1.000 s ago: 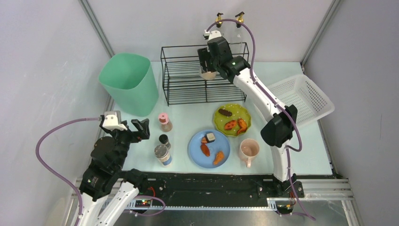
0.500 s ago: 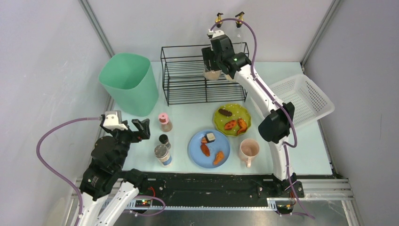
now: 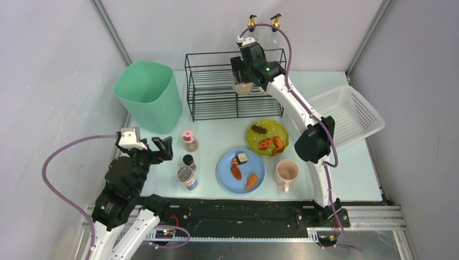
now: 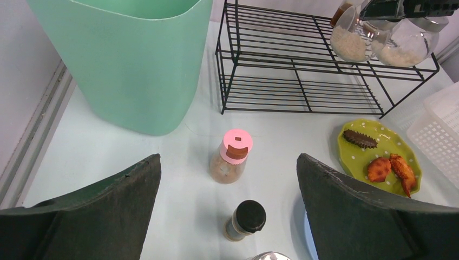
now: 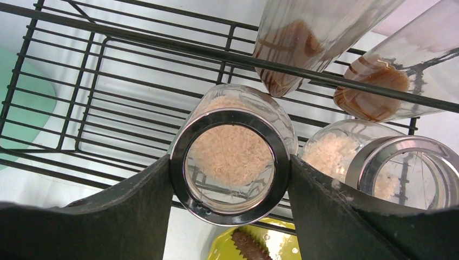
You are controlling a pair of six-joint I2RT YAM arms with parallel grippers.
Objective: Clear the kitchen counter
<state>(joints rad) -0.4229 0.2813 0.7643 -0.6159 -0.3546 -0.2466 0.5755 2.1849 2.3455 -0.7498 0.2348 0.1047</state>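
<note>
The glass jar's base sits on the rack's top-shelf wires and the jar would stand beside the other rice jar, so my right gripper opens now.
The kitchen counter [image 3: 216, 138] is a pale mint-white tabletop. My right gripper [image 3: 242, 80] reaches far back over the black wire rack [image 3: 211, 86], shut on a glass jar of rice [image 5: 230, 157]. Its fingers [image 5: 135, 216] press both sides of the jar's metal lid. The jar rests on the rack's top shelf, right end, beside another rice jar [image 5: 379, 168]. My left gripper [image 3: 162, 148] hovers open at the front left with nothing between its jaws. Below it stand a pink-lidded shaker [image 4: 234, 154] and a black-lidded shaker [image 4: 246, 219].
A green bin [image 3: 149, 95] stands back left and a white slatted basket [image 3: 349, 114] tilts at the right. A green plate [image 3: 266, 136] and a blue plate [image 3: 241, 170] hold food, beside a pink mug [image 3: 286, 172]. A metal-lidded jar [image 3: 187, 177] stands front left. Two sauce bottles [image 5: 292, 43] stand at the back of the rack's shelf.
My right gripper has lowered the rice jar onto the rack. The left arm has not moved.
</note>
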